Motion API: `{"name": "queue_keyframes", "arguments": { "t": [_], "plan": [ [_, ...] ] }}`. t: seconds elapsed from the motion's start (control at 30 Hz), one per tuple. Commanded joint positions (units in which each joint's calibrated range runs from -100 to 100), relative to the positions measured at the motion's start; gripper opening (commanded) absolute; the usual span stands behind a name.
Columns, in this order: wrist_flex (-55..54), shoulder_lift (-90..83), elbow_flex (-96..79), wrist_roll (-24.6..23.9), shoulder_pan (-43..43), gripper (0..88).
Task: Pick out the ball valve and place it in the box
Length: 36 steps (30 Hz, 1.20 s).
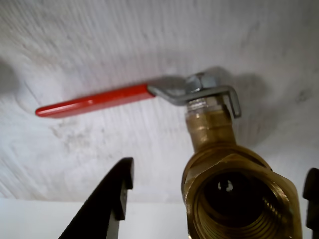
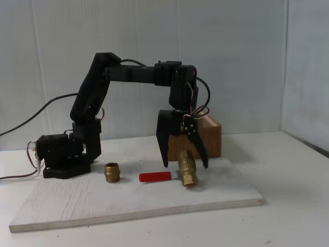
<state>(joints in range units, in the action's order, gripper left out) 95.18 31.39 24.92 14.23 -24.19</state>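
The gripper grabs the ball valve's brass body next, to place it in the box.
The ball valve (image 2: 188, 174) lies on a whitewashed board (image 2: 128, 201), its brass body (image 1: 239, 194) turned with an open threaded end toward the wrist camera. Its red lever handle (image 1: 94, 102) sticks out to the left in both views and appears again as the red handle (image 2: 155, 176) in the fixed view. My gripper (image 2: 185, 165) hangs open just over the valve, one black finger (image 1: 112, 204) left of the body with a clear gap and the other finger (image 1: 312, 196) at its right. The wooden box (image 2: 208, 138) stands behind the gripper, partly hidden by it.
A short brass threaded fitting (image 2: 112, 172) stands on the board left of the valve handle. The arm's base (image 2: 61, 157) with its cables sits at the board's back left. White table surface surrounds the board, with walls behind and at the right.
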Motion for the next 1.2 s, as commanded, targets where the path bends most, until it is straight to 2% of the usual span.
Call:
{"name": "queue_keyframes", "arguments": {
  "t": [0.0,0.13,0.47,0.87,1.07,1.17],
  "plan": [
    [-0.78,-0.57,0.89,0.31,-0.23,26.2],
    [-1.47,-0.14,0.89,0.31,-0.23,20.0],
    [-1.04,-0.23,0.89,0.0,-0.09,11.9],
    [-0.78,-0.48,0.89,0.16,-0.23,10.9],
    [-0.78,-0.57,0.89,0.31,-0.01,1.2],
    [-0.78,-0.57,0.89,0.31,-0.01,2.7]
  ]
}}
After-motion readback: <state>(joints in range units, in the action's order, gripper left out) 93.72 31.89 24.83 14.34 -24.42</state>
